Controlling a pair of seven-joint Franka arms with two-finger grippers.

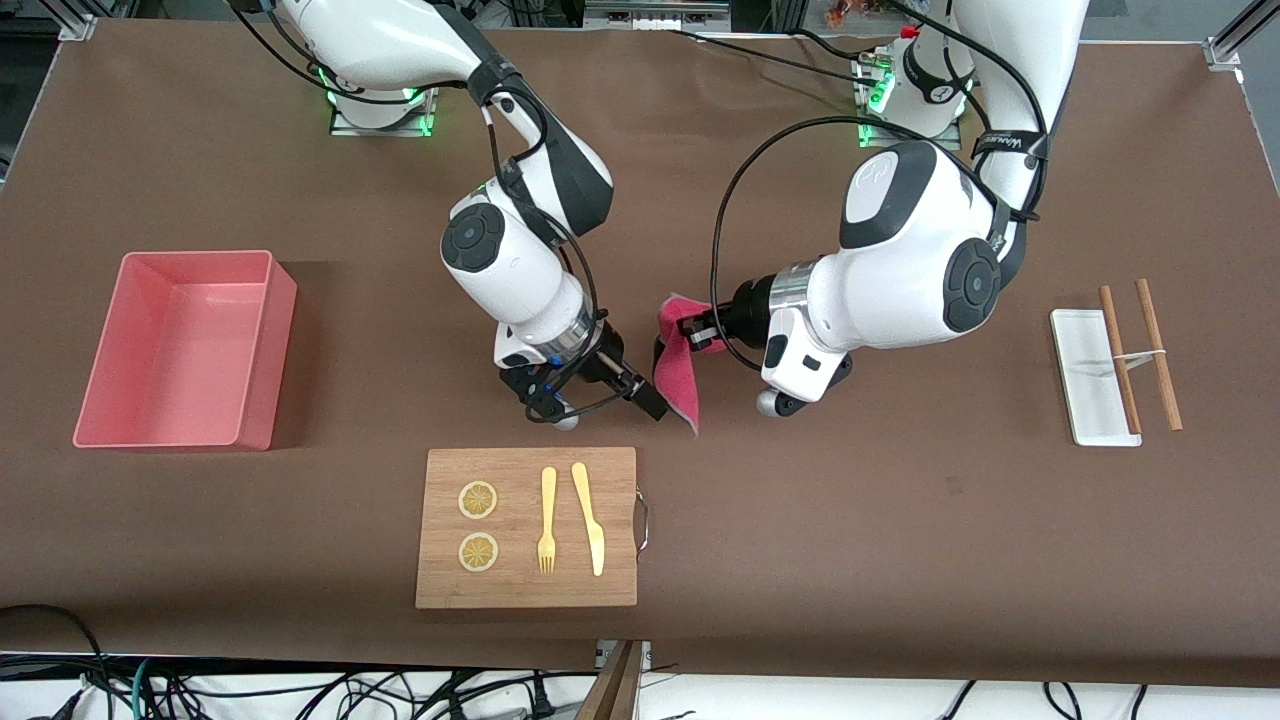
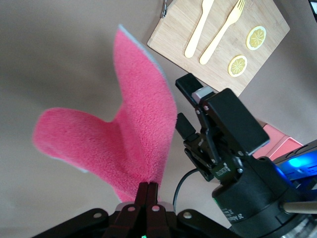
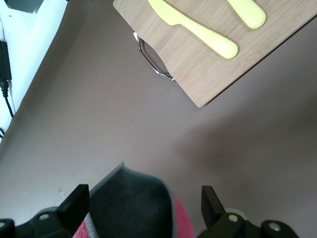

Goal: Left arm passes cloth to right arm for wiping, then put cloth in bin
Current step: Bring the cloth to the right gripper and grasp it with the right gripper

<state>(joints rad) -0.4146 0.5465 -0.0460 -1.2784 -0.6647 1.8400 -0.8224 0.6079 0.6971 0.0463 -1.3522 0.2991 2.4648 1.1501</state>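
I should take over the cloth for wiping next, so my right gripper should grab the cloth by its hanging lower part [image 1: 678, 386] [image 3: 132, 206].
My left gripper [image 1: 694, 330] is shut on the top corner of the cloth [image 1: 677, 378] and holds it hanging in the air over the table's middle, pink face showing. In the left wrist view the pads [image 2: 147, 191] pinch the pink cloth [image 2: 136, 139]. My right gripper [image 1: 648, 397] is open right beside the cloth's lower part. In the right wrist view its gripper [image 3: 143, 202] stands open with the cloth's dark grey face [image 3: 131, 208] between the jaws, not clamped. The salmon-pink bin [image 1: 282, 330] stands at the right arm's end of the table.
A wooden board [image 1: 520, 585] with a yellow fork [image 1: 547, 520], a knife [image 1: 588, 518] and two lemon slices [image 1: 478, 500] lies nearer the front camera than the grippers. A small white rack with two brown wooden bars lies at the left arm's end.
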